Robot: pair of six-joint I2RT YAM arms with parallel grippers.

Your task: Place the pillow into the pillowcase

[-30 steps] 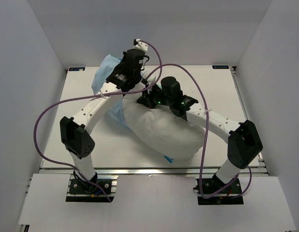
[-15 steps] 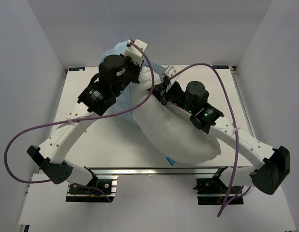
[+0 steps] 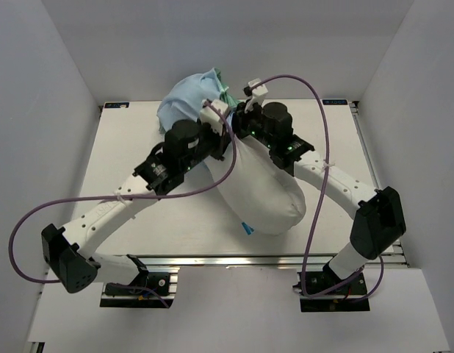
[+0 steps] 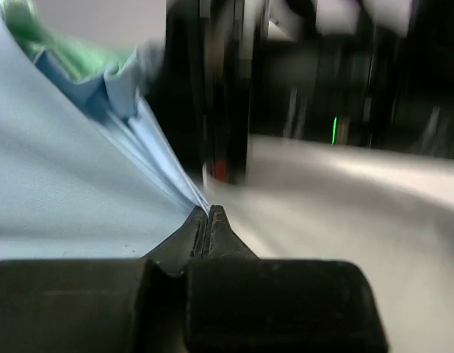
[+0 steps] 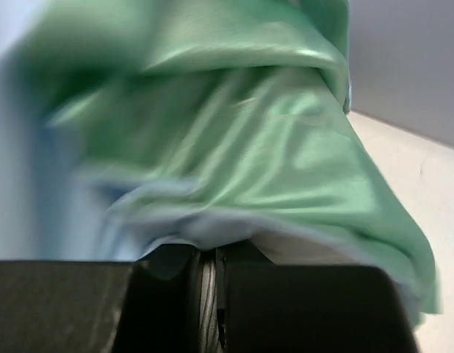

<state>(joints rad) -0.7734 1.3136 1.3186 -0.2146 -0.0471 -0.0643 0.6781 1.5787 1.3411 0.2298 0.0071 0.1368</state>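
The pillowcase edge is still raised and bunched at the pillow's upper end, so I should lower my right gripper about 8 cm and move it about 2 cm outward first, then let go of the pillow. The pillow would drop short if I opened my right gripper now.
The white pillow [image 3: 262,193] hangs down toward the table's middle, its small blue tag [image 3: 247,228] at the low near corner. Its upper end sits under the pillowcase [image 3: 192,97], bunched light blue with a strip of green, held up at the back. My left gripper [image 3: 214,118] is shut on a light blue edge of the pillowcase [image 4: 80,184]. My right gripper [image 3: 243,118] is shut on the pillow's upper end, green and blue folds [image 5: 234,140] of the pillowcase filling its view. The two grippers are close together, left of one another.
The white table [image 3: 124,147] is walled by grey panels on three sides. Purple cables loop from both arms, the left one out past the table's left side, the right one down to its arm's base. The left arm lies low across the table's left half.
The right gripper rose and the two came together at the back, lifting the pillowcase and the pillow's upper end. The pillow now hangs steeper and narrower. The right arm's elbow folded back in.
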